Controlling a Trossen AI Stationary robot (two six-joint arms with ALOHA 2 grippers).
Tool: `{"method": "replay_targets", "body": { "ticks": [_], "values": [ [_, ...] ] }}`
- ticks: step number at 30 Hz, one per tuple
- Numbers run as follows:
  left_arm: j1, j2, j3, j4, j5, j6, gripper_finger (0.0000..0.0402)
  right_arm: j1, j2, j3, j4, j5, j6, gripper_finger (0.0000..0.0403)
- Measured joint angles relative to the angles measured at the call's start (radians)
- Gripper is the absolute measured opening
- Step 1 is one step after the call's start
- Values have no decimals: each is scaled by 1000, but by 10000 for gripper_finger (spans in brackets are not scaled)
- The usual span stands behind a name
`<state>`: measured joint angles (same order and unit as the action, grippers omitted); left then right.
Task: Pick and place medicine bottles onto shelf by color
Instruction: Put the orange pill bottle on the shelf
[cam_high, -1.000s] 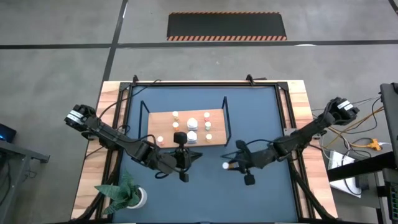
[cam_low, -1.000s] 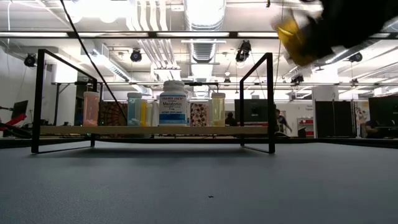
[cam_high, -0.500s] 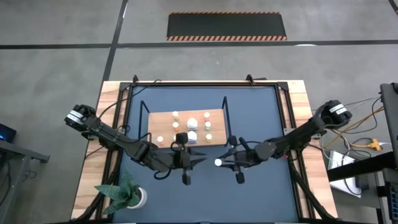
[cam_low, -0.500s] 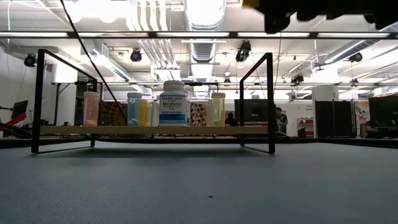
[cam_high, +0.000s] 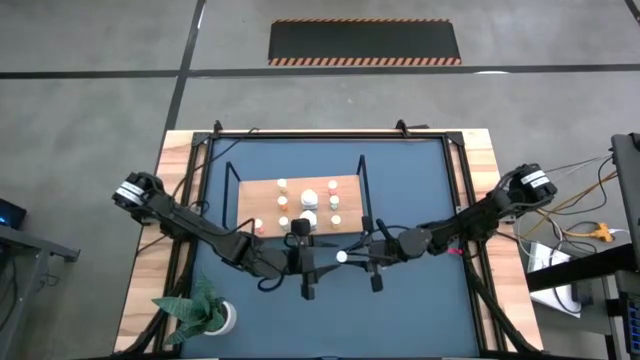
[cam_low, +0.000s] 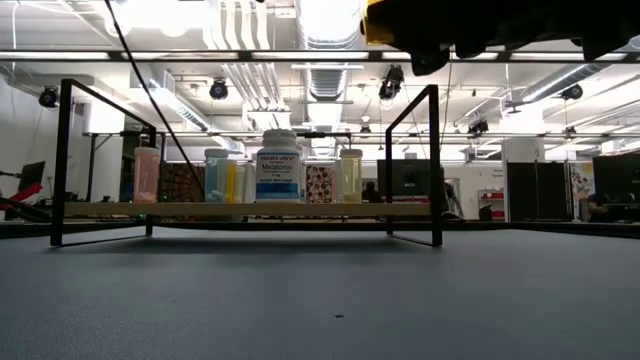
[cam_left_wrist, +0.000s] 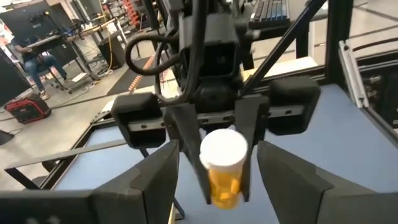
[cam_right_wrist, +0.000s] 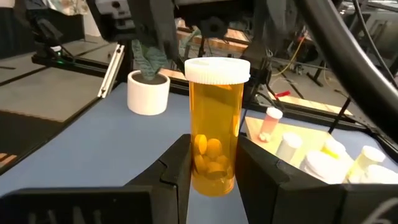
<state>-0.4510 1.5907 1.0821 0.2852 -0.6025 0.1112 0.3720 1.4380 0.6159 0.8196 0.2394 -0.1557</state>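
Note:
The left gripper grabs the amber bottle by its white cap (cam_left_wrist: 223, 145) next, to shelve the bottle by color.
An amber medicine bottle (cam_right_wrist: 214, 118) with a white cap (cam_high: 342, 257) hangs in the air in front of the shelf. My right gripper (cam_right_wrist: 211, 158) is shut on it and also shows at the top of the low view (cam_low: 420, 25). My left gripper (cam_left_wrist: 219, 165) faces it from the table's left, open. Its fingers (cam_left_wrist: 158, 180) stand short of the bottle (cam_left_wrist: 222, 165) and touch nothing. The wooden shelf (cam_high: 345, 185) with black frame ends carries several small bottles (cam_high: 308, 200), standing upright on the board (cam_low: 250, 209). My right gripper pinches the lower half of the bottle's amber body (cam_right_wrist: 208, 171) between its two fingers (cam_left_wrist: 189, 146), one on each side. The fingers come level from the table's right. The bottle stands upright in the hold, cap up, lifted well clear of the table.
A white pot with a green plant (cam_high: 212, 318) stands at the table's near left corner. The shelf's black frame end (cam_high: 363, 195) rises just behind both grippers. The dark blue tabletop (cam_high: 420, 180) lies bare to the right of the shelf and along the near edge.
My right gripper has carried the amber bottle toward the table's left, still upright and clear of the table, until it faces my left gripper. My left gripper has drawn slightly toward the near edge and the right, off the shelf's front edge.

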Motion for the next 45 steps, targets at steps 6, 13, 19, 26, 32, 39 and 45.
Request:
{"method": "replay_targets", "body": {
  "ticks": [6, 13, 19, 26, 32, 39, 45],
  "values": [
    [13, 29, 0, 13, 8, 0, 200, 0, -1, 0, -6, 1, 1, 95],
    [20, 53, -1, 52, 22, 0, 200, 0, -1, 0, -8, -2, 0, 95],
    [20, 54, -1, 56, 22, 1, 198, 0, -1, 0, -8, -2, 0, 95],
    [20, 54, -1, 58, 48, 1, 152, -4, -2, 0, -8, -1, 6, 95],
    [22, 58, -1, 58, 48, 1, 113, -6, -2, -1, -10, -3, 6, 95],
    [28, 58, -1, 58, 48, 1, 98, -6, -2, -1, -9, -2, 6, 95],
    [29, 58, -1, 58, 48, 1, 96, -6, -2, -1, -9, -2, 5, 95]
  ]
}}
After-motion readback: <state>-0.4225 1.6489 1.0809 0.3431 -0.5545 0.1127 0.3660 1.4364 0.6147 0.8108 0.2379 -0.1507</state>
